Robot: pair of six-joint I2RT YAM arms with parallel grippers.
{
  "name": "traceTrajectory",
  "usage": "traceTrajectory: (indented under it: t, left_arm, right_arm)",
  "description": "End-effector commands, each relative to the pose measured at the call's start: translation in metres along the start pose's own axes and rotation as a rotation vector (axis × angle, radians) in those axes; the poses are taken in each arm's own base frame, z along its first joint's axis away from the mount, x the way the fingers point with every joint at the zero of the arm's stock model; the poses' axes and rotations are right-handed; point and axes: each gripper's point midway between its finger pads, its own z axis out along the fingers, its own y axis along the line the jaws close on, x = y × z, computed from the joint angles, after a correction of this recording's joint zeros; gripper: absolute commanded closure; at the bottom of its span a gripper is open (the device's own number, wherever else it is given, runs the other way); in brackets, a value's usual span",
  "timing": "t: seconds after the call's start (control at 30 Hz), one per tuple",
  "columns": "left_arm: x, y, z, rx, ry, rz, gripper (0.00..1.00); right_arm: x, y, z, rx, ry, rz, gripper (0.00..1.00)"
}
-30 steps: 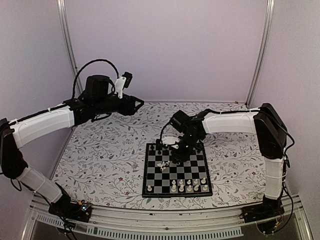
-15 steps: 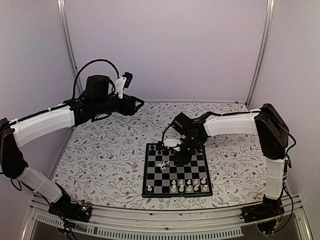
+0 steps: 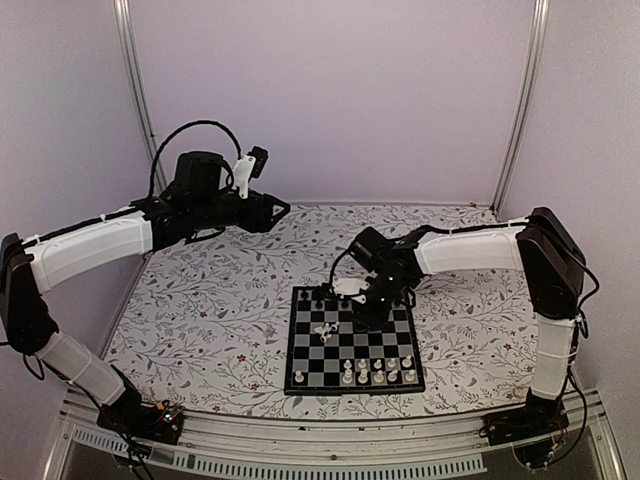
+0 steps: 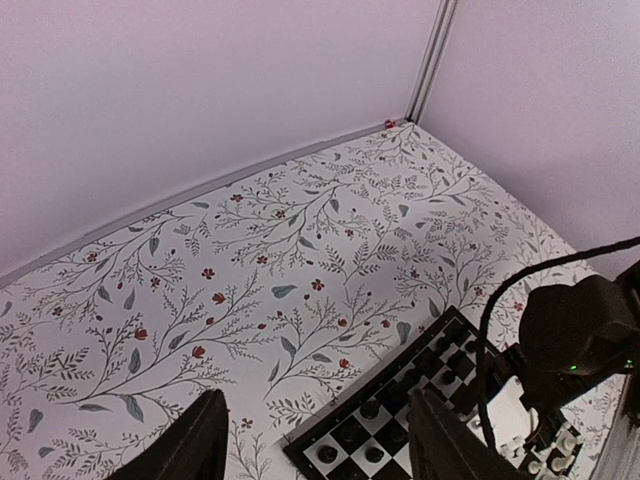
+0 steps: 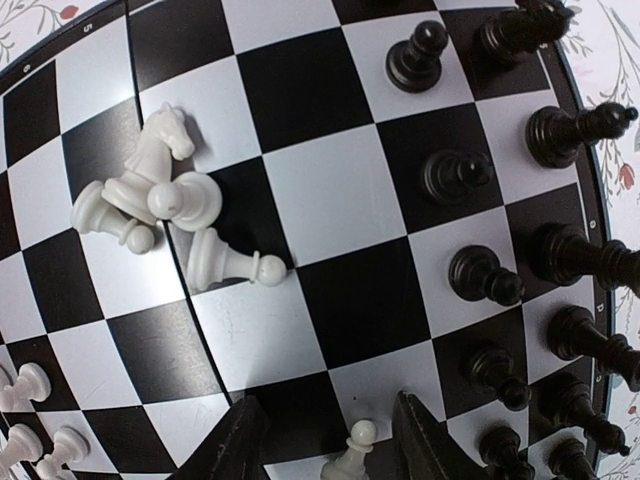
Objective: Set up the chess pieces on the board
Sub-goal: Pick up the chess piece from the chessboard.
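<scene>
Next, my right gripper should take hold of the white pawn (image 5: 345,469) between its open fingers, because the pawn still has to be set up with the other white pieces.
The board (image 3: 305,362) lies at the table's middle front. Black chess pieces (image 5: 455,175) stand along its far edge, and white ones (image 3: 378,372) stand in the near rows. A few white pieces (image 5: 165,200) lie toppled in a heap mid-board, which also shows in the top view (image 3: 323,330). My right gripper (image 3: 360,322) hangs low over the board's far right part. In the right wrist view it (image 5: 330,450) is open, with a toppled white pawn (image 5: 352,455) between its fingers (image 5: 235,445), untouched. My left gripper (image 3: 280,208) is raised at the back left, open and empty (image 4: 325,440).
The floral tablecloth (image 3: 220,300) covers the table around the board. Purple walls and metal corner posts (image 3: 135,100) close in the back and sides. The right arm's cable (image 4: 500,300) and wrist (image 4: 580,330) show over the board in the left wrist view.
My right gripper has shifted slightly right and nearer over the board's far part. The left arm has barely moved. No piece has visibly moved.
</scene>
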Motion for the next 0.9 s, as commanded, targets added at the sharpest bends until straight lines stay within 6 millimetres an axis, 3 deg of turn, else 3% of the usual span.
traceTrajectory:
  t: [0.0,0.33,0.87]
  left_arm:
    - [-0.008,-0.004,0.001,0.019,-0.01,-0.003,0.37]
    - [-0.006,-0.004,0.003,0.024,-0.003,-0.006,0.37]
    - [-0.003,-0.005,0.006,0.029,0.011,-0.01,0.37]
  right_arm:
    - [0.014,-0.004,-0.009,0.01,0.023,0.026,0.53]
    - [0.025,-0.014,-0.017,0.002,0.015,0.08,0.54]
    - [0.024,-0.017,-0.015,-0.013,0.006,0.087,0.72]
